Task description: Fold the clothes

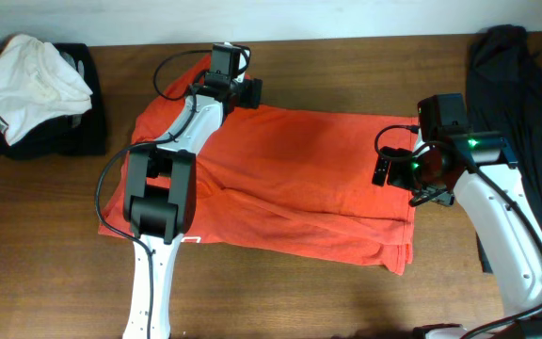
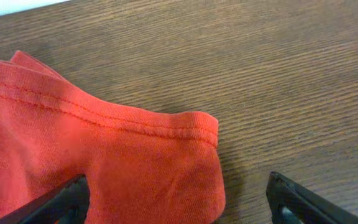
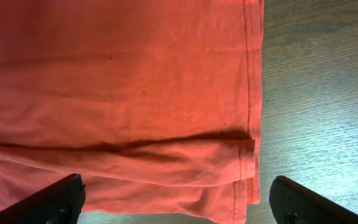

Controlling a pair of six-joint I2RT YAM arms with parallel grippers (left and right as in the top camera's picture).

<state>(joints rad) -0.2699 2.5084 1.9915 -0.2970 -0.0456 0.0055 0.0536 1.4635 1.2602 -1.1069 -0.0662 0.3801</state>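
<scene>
My right gripper grabs the T-shirt's far hem corner next, to fold the far side of the red-orange T-shirt (image 1: 290, 179) over toward the front.
The red-orange T-shirt (image 1: 290, 179) lies spread on the wooden table, its front edge folded over. My left gripper (image 1: 243, 91) is open at the shirt's far left corner; in the left wrist view its jaws (image 2: 179, 202) straddle a hemmed sleeve (image 2: 117, 155). My right gripper (image 1: 389, 168) is open over the shirt's right hem; in the right wrist view its jaws (image 3: 176, 202) span the folded hem corner (image 3: 229, 162). No lettering shows.
A pile of white and black clothes (image 1: 31, 89) lies at the far left. A dark garment (image 1: 520, 94) lies at the far right beside the right arm. Bare wooden table (image 1: 299, 292) runs along the front.
</scene>
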